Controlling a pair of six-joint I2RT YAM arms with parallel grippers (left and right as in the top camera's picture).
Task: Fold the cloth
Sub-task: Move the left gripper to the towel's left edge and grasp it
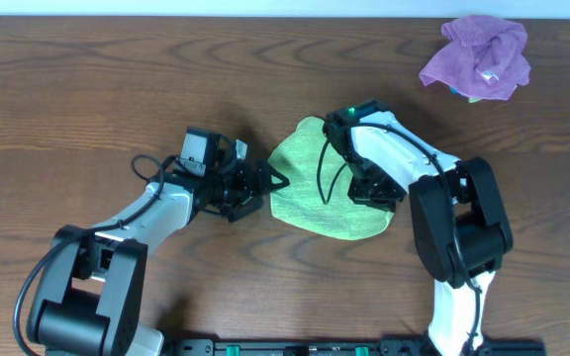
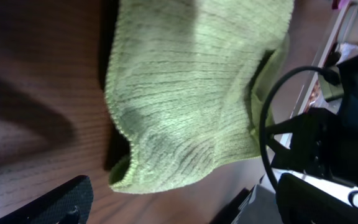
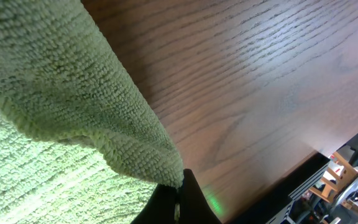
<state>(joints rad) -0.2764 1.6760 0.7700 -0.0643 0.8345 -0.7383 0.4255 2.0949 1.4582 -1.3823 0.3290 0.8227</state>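
Observation:
I should next grab the lime-green cloth's near hem (image 1: 279, 211) (image 2: 144, 185) with my left gripper, apart from where my right gripper holds the cloth, to spread and fold it.
The lime-green cloth (image 1: 315, 193) lies in the middle of the table, partly under my right arm. My right gripper (image 1: 369, 190) hangs over its right part. In the right wrist view that gripper (image 3: 180, 182) is shut on an edge of the cloth (image 3: 61, 81), which is lifted above the flat layer below. My left gripper (image 1: 271, 183) is low on the table at the cloth's left edge, open. In the left wrist view its jaws (image 2: 191, 211) stand wide, and the cloth's near hem (image 2: 166, 112) lies just ahead of them, not between them.
A crumpled purple cloth (image 1: 478, 57) lies at the far right corner of the brown wooden table (image 1: 87, 99). The right arm's black cable (image 1: 325, 168) loops over the green cloth. The table's edge (image 3: 278, 186) runs well away from the right gripper.

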